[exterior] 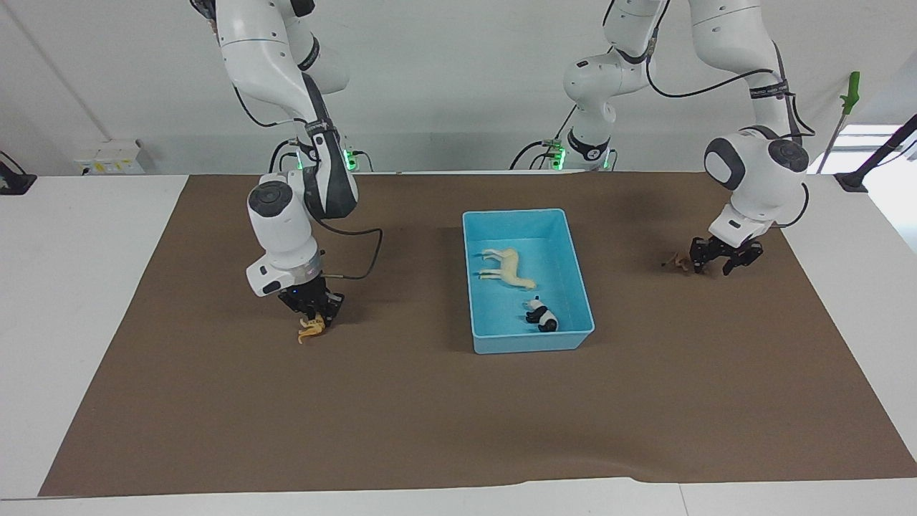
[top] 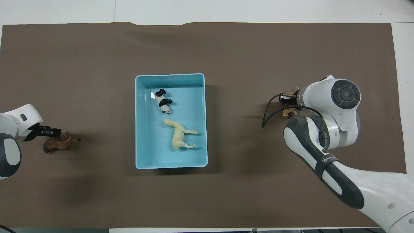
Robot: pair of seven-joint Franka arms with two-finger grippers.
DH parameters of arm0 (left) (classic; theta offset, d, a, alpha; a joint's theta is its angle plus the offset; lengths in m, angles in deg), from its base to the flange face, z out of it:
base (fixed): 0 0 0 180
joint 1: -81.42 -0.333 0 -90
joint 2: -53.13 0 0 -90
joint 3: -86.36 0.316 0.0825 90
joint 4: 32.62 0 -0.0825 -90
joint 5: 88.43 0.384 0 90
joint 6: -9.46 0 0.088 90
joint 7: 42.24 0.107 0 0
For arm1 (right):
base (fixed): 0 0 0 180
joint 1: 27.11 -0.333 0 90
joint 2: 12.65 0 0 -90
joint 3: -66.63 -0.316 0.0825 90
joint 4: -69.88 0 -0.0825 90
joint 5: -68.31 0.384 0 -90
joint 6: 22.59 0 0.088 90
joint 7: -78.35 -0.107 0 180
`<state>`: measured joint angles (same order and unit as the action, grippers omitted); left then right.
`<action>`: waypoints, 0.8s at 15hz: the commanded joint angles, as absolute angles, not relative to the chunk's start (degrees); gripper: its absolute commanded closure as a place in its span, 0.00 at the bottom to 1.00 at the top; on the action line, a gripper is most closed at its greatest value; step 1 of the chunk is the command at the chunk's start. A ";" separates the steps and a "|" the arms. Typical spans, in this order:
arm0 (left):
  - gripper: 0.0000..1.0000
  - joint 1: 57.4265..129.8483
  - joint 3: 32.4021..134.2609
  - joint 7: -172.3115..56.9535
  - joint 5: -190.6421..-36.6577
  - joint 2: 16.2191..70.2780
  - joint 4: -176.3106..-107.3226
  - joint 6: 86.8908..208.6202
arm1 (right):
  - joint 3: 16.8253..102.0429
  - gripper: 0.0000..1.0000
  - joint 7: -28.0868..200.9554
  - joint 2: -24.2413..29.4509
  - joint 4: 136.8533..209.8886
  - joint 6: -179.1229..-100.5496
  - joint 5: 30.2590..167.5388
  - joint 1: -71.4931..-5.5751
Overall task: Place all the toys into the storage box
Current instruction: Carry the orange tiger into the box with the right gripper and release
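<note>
My left gripper grabs the lion by its front legs next, to lift the brown lion (top: 57, 144) into the light blue storage box (top: 171, 121).
The light blue storage box (exterior: 529, 212) stands mid-table; it also shows in the overhead view (top: 169, 75). The cream-white horse (exterior: 507, 266) (top: 177, 136) and the panda (exterior: 542, 315) (top: 162, 103) lie inside it. My right gripper (exterior: 319, 319) is low over the mat toward the right arm's end, shut on the orange tiger (exterior: 311, 332) (top: 288, 112), which sticks out below the fingers. My left gripper (exterior: 718, 266) (top: 53, 132) is open, low at the mat toward the left arm's end. The brown lion (exterior: 675, 262) (top: 57, 144) lies just beside it, outside the fingers.
A brown mat (exterior: 458, 430) covers most of the white table (exterior: 71, 287). A green-handled tool (exterior: 850, 93) and a black stand (exterior: 877, 161) stand off the mat at the left arm's end.
</note>
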<state>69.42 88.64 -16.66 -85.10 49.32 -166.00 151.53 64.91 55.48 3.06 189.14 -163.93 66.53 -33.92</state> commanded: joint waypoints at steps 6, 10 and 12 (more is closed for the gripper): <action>0.74 68.94 88.12 -17.54 -84.29 51.02 -169.28 153.42 | 64.09 1.00 42.44 10.98 148.32 -124.03 66.81 -49.75; 1.00 68.94 88.12 -17.63 -84.29 51.02 -170.78 155.62 | 64.26 1.00 33.46 17.47 141.28 -125.59 68.31 -59.42; 1.00 68.94 88.12 -17.63 -84.29 51.02 -170.78 155.62 | 64.35 1.00 30.02 21.79 140.02 -130.84 67.96 -63.04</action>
<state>69.37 88.47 -16.75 -85.10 49.51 -168.69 154.14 64.02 32.37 14.65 145.85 -127.75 67.44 -60.83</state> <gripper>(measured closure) 0.890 0.674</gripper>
